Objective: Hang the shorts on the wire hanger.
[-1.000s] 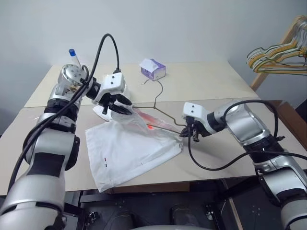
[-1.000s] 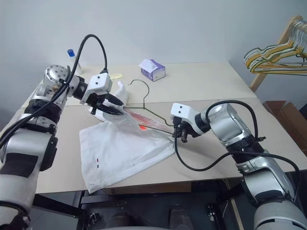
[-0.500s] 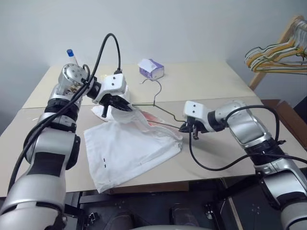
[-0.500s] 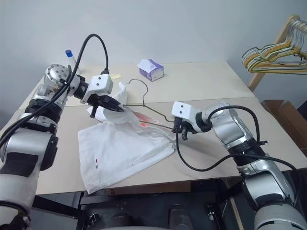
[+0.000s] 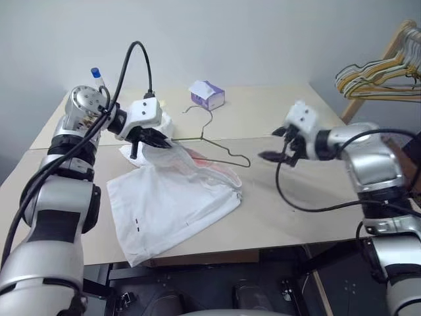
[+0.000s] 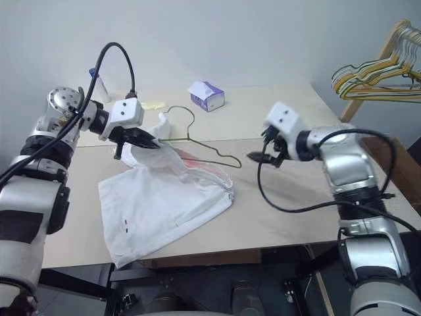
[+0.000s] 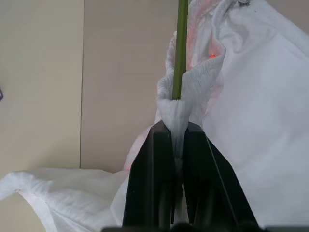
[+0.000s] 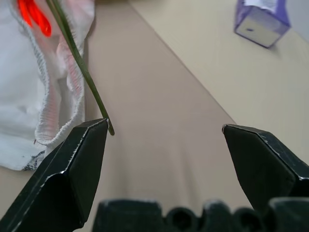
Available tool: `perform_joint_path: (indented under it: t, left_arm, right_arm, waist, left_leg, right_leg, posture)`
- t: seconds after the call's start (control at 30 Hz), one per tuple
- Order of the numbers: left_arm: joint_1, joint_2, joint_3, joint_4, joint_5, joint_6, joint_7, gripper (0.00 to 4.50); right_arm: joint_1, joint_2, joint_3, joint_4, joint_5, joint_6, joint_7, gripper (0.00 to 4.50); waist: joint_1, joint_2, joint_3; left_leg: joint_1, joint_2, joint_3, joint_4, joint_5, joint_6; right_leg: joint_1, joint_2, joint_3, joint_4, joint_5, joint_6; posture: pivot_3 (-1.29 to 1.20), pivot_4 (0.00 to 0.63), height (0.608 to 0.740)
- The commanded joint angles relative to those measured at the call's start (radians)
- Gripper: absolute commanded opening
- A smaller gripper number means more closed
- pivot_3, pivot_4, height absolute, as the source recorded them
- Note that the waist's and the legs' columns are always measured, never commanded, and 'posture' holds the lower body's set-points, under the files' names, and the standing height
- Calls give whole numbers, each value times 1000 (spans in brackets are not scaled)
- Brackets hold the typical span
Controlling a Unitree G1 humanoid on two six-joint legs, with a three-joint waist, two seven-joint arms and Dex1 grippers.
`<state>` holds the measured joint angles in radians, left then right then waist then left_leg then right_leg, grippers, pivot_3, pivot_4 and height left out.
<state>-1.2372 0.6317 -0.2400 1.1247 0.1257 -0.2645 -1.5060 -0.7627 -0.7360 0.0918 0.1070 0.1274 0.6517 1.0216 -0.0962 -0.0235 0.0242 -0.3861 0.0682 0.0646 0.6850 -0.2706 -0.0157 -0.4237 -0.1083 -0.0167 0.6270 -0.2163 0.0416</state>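
Observation:
The right gripper pinches the free end of the waistband point(image 5: 237, 183) next, where it lies low on the tabletop, since the left gripper already holds the other end.
The white shorts point(image 5: 172, 197) lie crumpled on the table, waistband lifted at the far left. My left gripper point(image 5: 156, 139) is shut on a fold of that waistband point(image 7: 179, 111), and the green wire runs out of the same fold. The wire hanger point(image 5: 209, 131) lies partly under the cloth, its hook toward the tissue box and one shoulder end point(image 5: 247, 161) bare on the table. My right gripper point(image 5: 273, 145) hovers open to the right of that end, holding nothing. In the right wrist view the wire point(image 8: 77, 63) passes just beside one finger point(image 8: 82, 164).
A purple tissue box point(image 5: 209, 95) stands at the back of the table point(image 5: 283, 204). A blue-capped bottle point(image 5: 97, 74) is behind my left arm. A bunch of coloured hangers point(image 5: 378, 72) hangs on a wooden rack at the far right.
My right gripper has opened, let go of the hanger's end, and risen away to the right. My left gripper has closed on the waistband and drawn it slightly left.

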Motion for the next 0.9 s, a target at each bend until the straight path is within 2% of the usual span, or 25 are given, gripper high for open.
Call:
perform_joint_path:
  t: [0.03,0.17,0.33,0.6,0.77,0.9]
  left_arm:
    - [-63,21,52,-5,-25,-9,29,0]
    - [-98,27,95,-12,-51,-1,44,0]
    - [-114,50,123,-32,-61,1,29,0]
    - [-112,62,130,-39,-61,3,41,0]
    - [-109,62,138,-46,-75,9,28,0]
    - [-105,61,134,-41,-69,6,40,0]
  right_arm:
    - [54,-4,-86,-108,84,91,-17,4473]
    - [188,46,-105,-203,137,145,-73,4473]
    - [314,160,-88,-255,179,137,-141,4473]
    - [311,312,-126,-215,302,161,-186,4473]
    - [283,346,-52,-161,277,142,-220,4473]
    - [259,369,-48,-115,276,140,-243,3581]
  waist:
    - [-1,0,0]
    - [-3,0,0]
    - [-7,0,0]
    - [-2,0,0]
    - [-2,0,0]
    - [-2,0,0]
  left_leg:
    - [0,0,0,0,0,0]
    - [1,0,0,0,0,0]
    - [1,0,0,0,0,0]
    - [1,0,0,0,0,0]
    - [1,0,0,0,0,0]
    - [2,0,0,0,0,0]
  right_leg:
    - [0,0,0,0,0,0]
    - [0,0,0,0,0,0]
    - [0,0,1,1,0,0]
    - [0,0,1,1,0,0]
    - [1,0,1,2,0,0]
    - [1,0,1,2,0,0]
  posture:
    - [-83,0,740]
    - [-82,0,740]
    - [-85,0,740]
    - [-68,0,740]
    - [-66,0,740]
    - [-65,0,740]
